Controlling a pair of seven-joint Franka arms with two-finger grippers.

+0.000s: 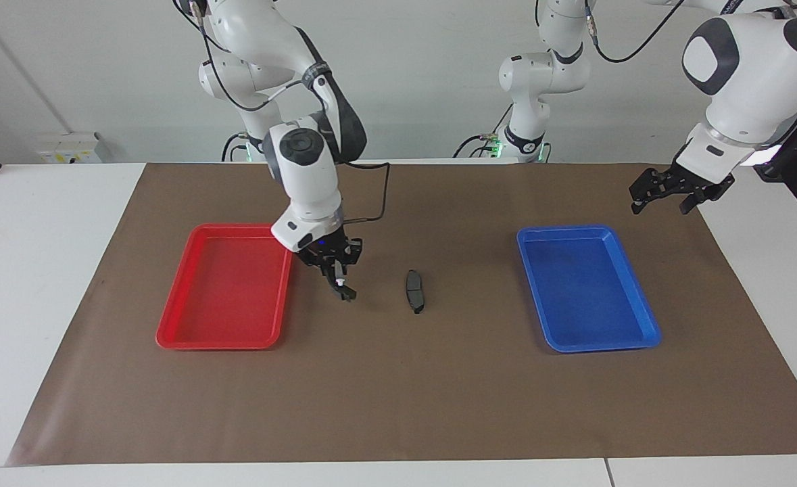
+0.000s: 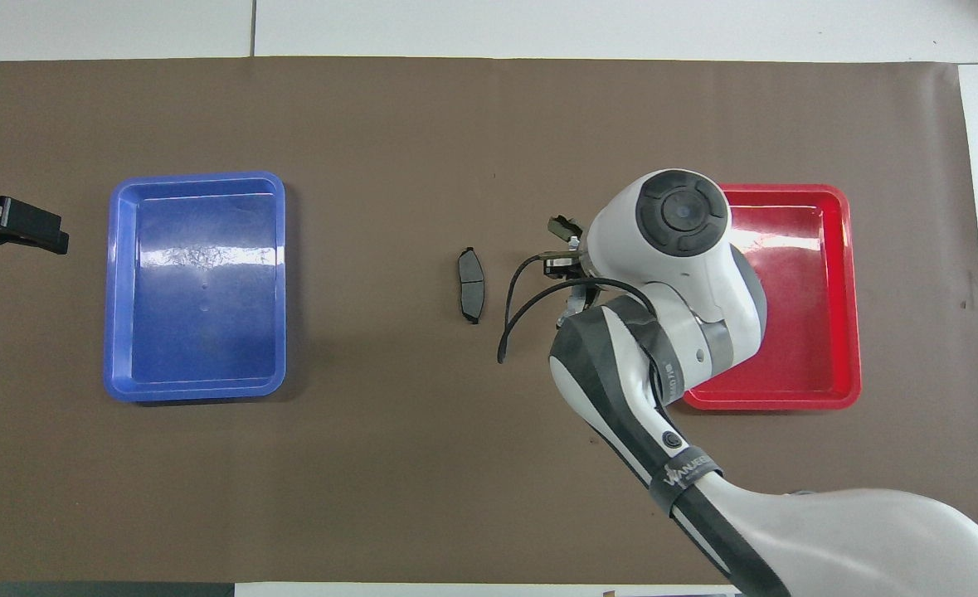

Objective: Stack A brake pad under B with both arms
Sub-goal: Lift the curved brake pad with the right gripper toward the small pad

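B [image 2: 564, 227] hangs beside the A brake pad [image 2: 471, 285], so my right gripper has to keep holding B and should move about 11 cm across, over that brake pad, and about 8 cm down before it lets go.
The A brake pad [image 1: 414, 291] [image 2: 471, 284], short and all dark, lies flat on the brown mat midway between the two trays. My right gripper [image 1: 334, 267] [image 2: 559, 265] is shut on B [image 1: 345, 291], the long crescent shoe with a light metal patch. It hangs slanting down above the mat, between the red tray and A. From overhead the right wrist hides most of B [image 2: 563, 225]; only its ends stick out. My left gripper [image 1: 662, 196] [image 2: 53, 236] is open, holds nothing and hangs raised over the mat's edge at the left arm's end.
A red tray [image 1: 226, 341] [image 2: 787, 192] lies toward the right arm's end and a blue tray [image 1: 601, 346] [image 2: 198, 178] toward the left arm's end, neither holding anything. The brown mat [image 1: 398, 399] covers the white table.
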